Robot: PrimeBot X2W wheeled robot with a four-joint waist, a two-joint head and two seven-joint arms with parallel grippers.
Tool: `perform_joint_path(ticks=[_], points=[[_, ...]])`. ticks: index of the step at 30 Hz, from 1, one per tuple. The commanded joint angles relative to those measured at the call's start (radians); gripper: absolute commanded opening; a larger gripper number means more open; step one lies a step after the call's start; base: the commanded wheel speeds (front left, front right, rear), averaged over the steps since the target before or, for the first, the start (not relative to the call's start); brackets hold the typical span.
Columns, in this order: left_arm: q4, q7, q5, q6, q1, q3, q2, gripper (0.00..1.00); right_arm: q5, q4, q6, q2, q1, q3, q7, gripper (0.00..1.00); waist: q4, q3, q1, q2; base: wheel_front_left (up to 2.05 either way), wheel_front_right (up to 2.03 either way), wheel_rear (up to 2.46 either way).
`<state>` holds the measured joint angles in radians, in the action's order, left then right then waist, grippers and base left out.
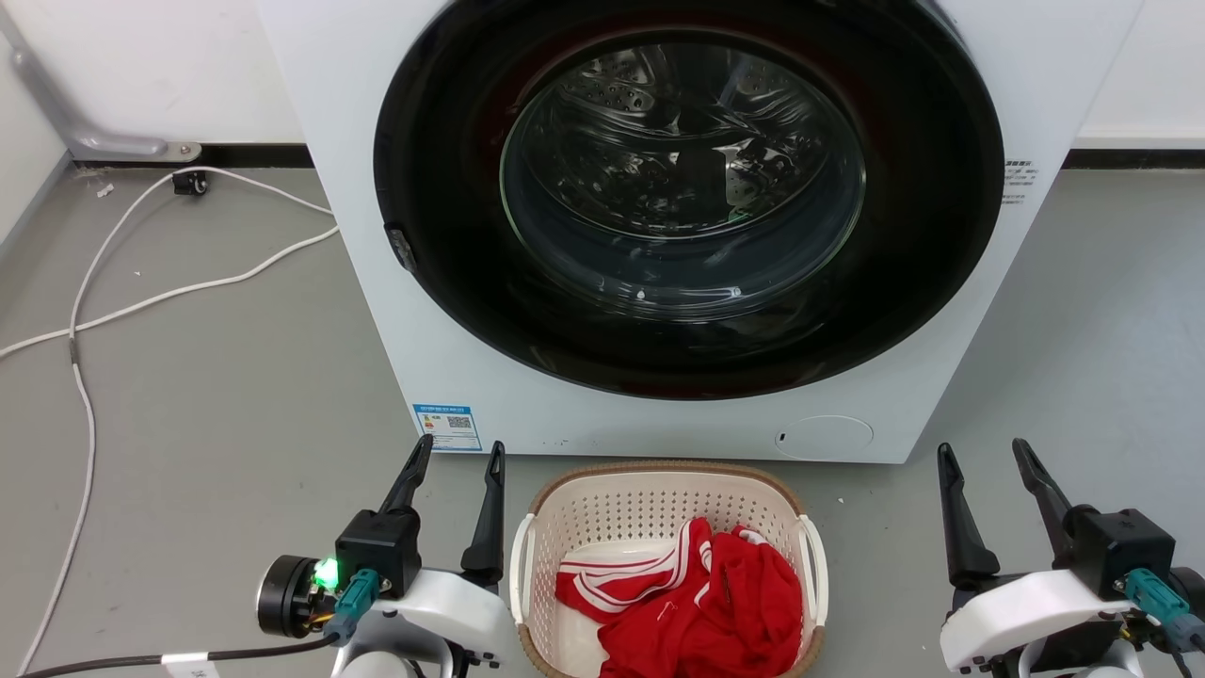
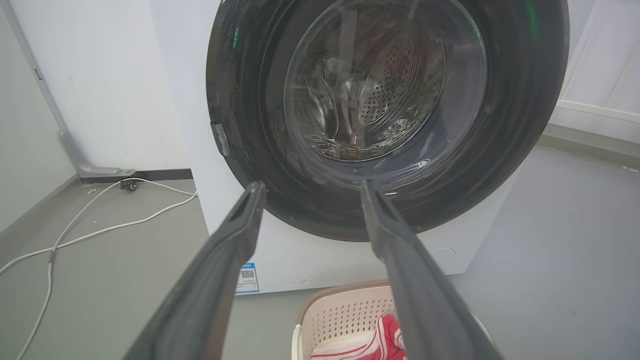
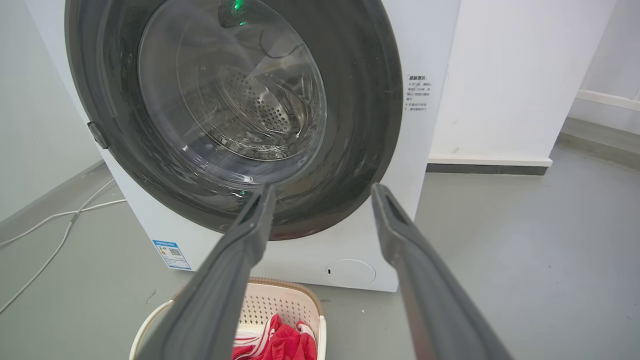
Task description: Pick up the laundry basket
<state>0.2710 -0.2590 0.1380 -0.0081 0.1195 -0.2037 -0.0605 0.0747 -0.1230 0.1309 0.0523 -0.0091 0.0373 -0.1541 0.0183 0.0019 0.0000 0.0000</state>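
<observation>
The left gripper should next grab the laundry basket by its slim white loop handle (image 1: 522,567) to pick it up, since the basket's body (image 1: 633,510) is far wider than the gripper's open fingers.
The laundry basket (image 1: 650,508) stands on the grey floor right in front of the washing machine, cream perforated walls, brown rim, white loop handles on its left and right sides. Red clothing with white stripes (image 1: 701,593) lies inside it. My left gripper (image 1: 457,457) is open just left of the basket, fingers pointing at the machine, not touching it. My right gripper (image 1: 984,454) is open well to the basket's right. The basket (image 2: 345,315) peeks between the left fingers in the left wrist view, and the basket (image 3: 285,305) sits low in the right wrist view.
The white washing machine (image 1: 602,414) with its round dark door (image 1: 687,198) shut stands close behind the basket. A white cable (image 1: 141,292) trails over the floor at the left toward the wall. Grey floor lies open on both sides of the machine.
</observation>
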Motion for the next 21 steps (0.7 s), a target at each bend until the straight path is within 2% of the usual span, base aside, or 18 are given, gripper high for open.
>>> perform_joint_path(ticks=[1,21], points=[[0.001,-0.008,-0.01,-0.004,0.004,0.002,0.001,1.0,-0.018,-0.001,0.0,-0.003,0.011,0.0,-0.006,1.0,0.0,0.001,0.0,0.0,0.0,0.0,0.0],[0.019,-0.007,-0.012,-0.017,0.016,0.018,0.009,1.0,-0.007,-0.019,0.0,-0.003,0.001,0.006,-0.015,1.0,0.0,0.006,0.0,0.0,0.0,0.0,0.0]])
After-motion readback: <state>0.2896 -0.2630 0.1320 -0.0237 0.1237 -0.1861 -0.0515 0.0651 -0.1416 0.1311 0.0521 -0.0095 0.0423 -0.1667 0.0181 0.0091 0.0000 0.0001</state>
